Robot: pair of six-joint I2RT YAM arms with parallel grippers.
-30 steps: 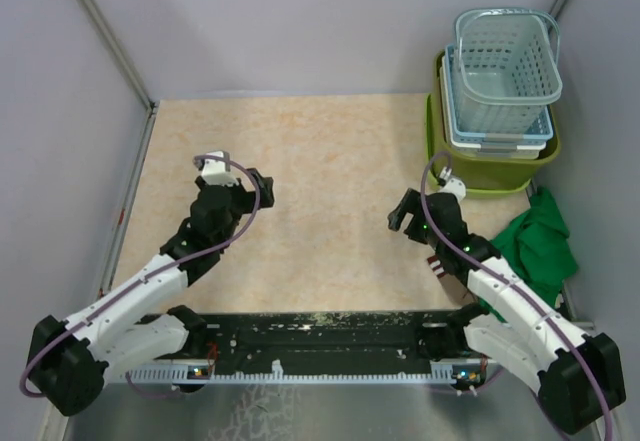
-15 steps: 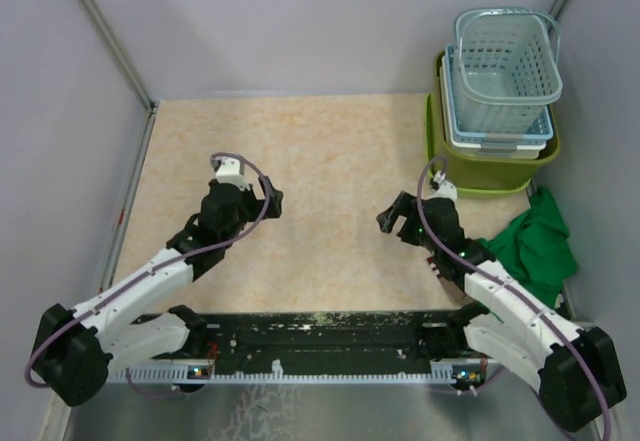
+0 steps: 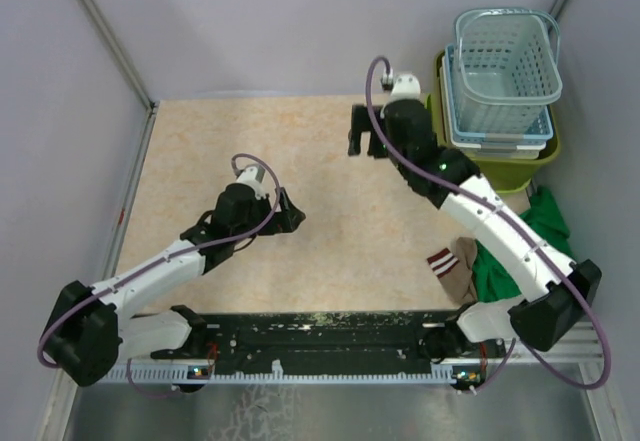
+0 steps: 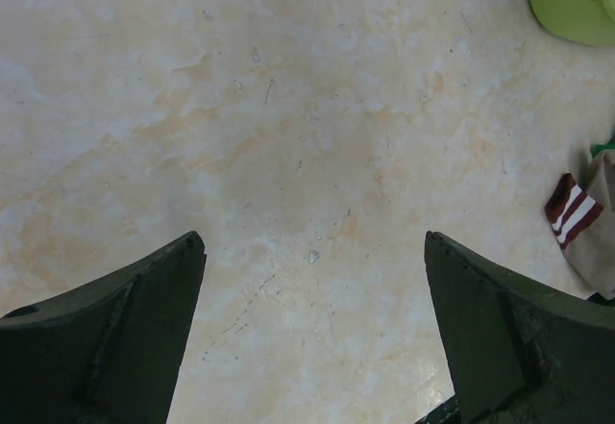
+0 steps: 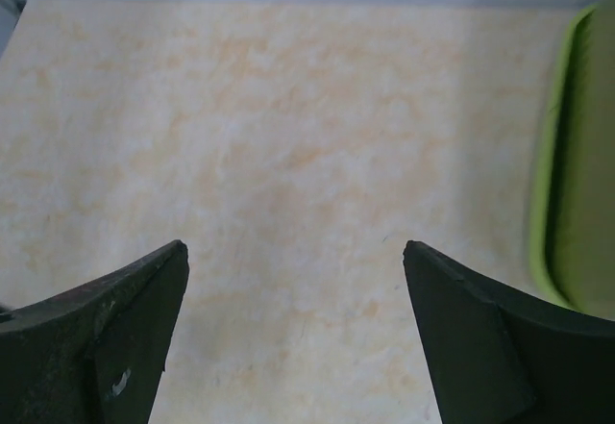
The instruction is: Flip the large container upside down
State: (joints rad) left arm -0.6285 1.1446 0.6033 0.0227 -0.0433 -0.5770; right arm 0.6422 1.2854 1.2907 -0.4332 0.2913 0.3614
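Note:
I will next use my right gripper to grab the basket's side rim nearest the empty table and lift the perforated basket out, for turning the large container over.
The large lime-green container [image 3: 492,179] stands upright at the back right corner, with smaller baskets stacked inside it. Its corner shows at the top right of the left wrist view [image 4: 575,1] and its wall along the right edge of the right wrist view [image 5: 565,164]. My right gripper [image 3: 366,137] is open and empty, raised above the table just left of the container and apart from it; its jaws [image 5: 293,251] frame bare table. My left gripper [image 3: 290,211] is open and empty over the table's middle left [image 4: 313,241].
A pale blue perforated basket [image 3: 505,66] sits on a white basket [image 3: 500,139] inside the container. A green cloth [image 3: 530,251] and a striped sock [image 3: 448,264] lie at the front right; the sock also shows in the left wrist view [image 4: 572,214]. Grey walls enclose the table.
My right arm has swung from the front right to the back, beside the container's left side, uncovering the sock. My left gripper has moved a little right and forward.

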